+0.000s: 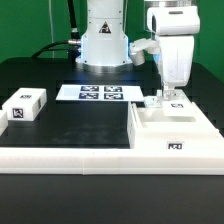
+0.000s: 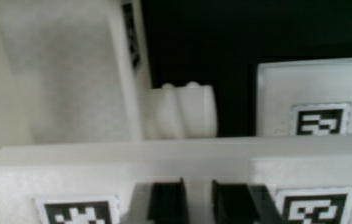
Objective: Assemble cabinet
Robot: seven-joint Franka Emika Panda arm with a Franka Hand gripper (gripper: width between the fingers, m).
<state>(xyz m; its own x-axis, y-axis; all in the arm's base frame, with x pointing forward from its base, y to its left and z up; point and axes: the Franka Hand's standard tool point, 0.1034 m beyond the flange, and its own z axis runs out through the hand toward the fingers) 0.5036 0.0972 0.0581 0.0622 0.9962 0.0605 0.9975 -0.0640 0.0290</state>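
The white tagged panel between my fingers sticks out past the cabinet's edge nearest my base, so my gripper should stay closed on it.
The cabinet [image 1: 150, 128] is a large white box with tags, lying at the exterior view's right against the border rail. A small tagged white block [image 1: 176, 103] sits at its far edge. My gripper [image 1: 165, 97] is down at that far edge, beside the block. In the wrist view a separate white tagged panel [image 2: 84, 165] fills the foreground, and my gripper [image 2: 199, 200] stands with its black fingers [image 2: 164, 202] close together and a thin part of that panel gripped between them. A ribbed white knob [image 2: 187, 108] and a tagged block [image 2: 315, 95] lie beyond.
A second tagged white block [image 1: 27, 105] lies at the exterior view's left. The marker board [image 1: 100, 93] lies flat in front of the robot base [image 1: 103, 40]. The long white border rail [image 1: 80, 156] runs along the near table edge.
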